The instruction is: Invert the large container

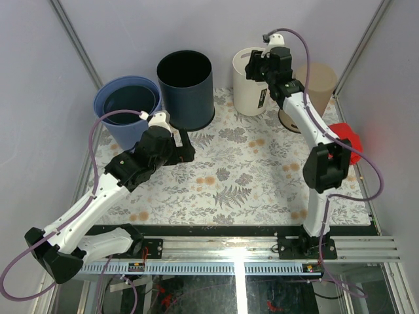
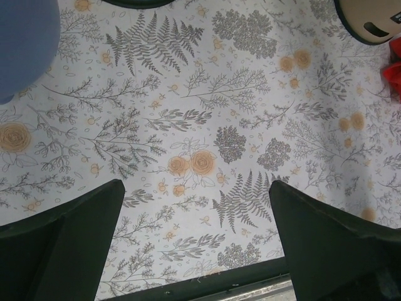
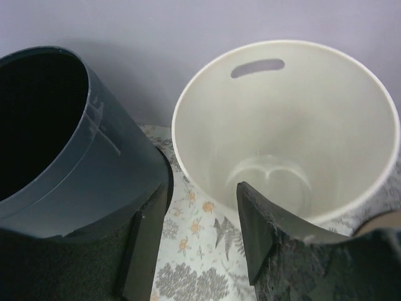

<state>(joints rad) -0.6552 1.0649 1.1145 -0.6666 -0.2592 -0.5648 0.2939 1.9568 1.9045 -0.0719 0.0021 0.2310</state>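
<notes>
The robot will next take hold of the white bin with its right gripper, by the bin's rim on the side facing the navy bin (image 1: 185,91), to tip it over toward upside down.
Several open containers stand upright along the back of the table: a blue bucket (image 1: 114,127), a dark navy bin (image 1: 185,91), and a white bin (image 1: 245,98) with a handle slot; a beige bin (image 1: 317,82) stands upside down to their right. Which one is the large container I cannot tell. My right gripper (image 1: 260,65) (image 3: 200,188) hovers open over the white bin's (image 3: 282,125) near-left rim. One of its fingers is above the rim and the other is beside the navy bin (image 3: 56,138); the white bin's rim and tablecloth show between them. My left gripper (image 1: 186,149) (image 2: 195,185) is wide open and empty, high over the cloth in front of the navy bin.
A red object (image 1: 347,140) lies at the right edge, near the right arm's elbow. Grey walls close in behind and beside the containers. The floral cloth (image 1: 242,170) covers the table. In the left wrist view the blue bucket (image 2: 25,44) is at upper left and the beige bin (image 2: 376,19) at upper right.
</notes>
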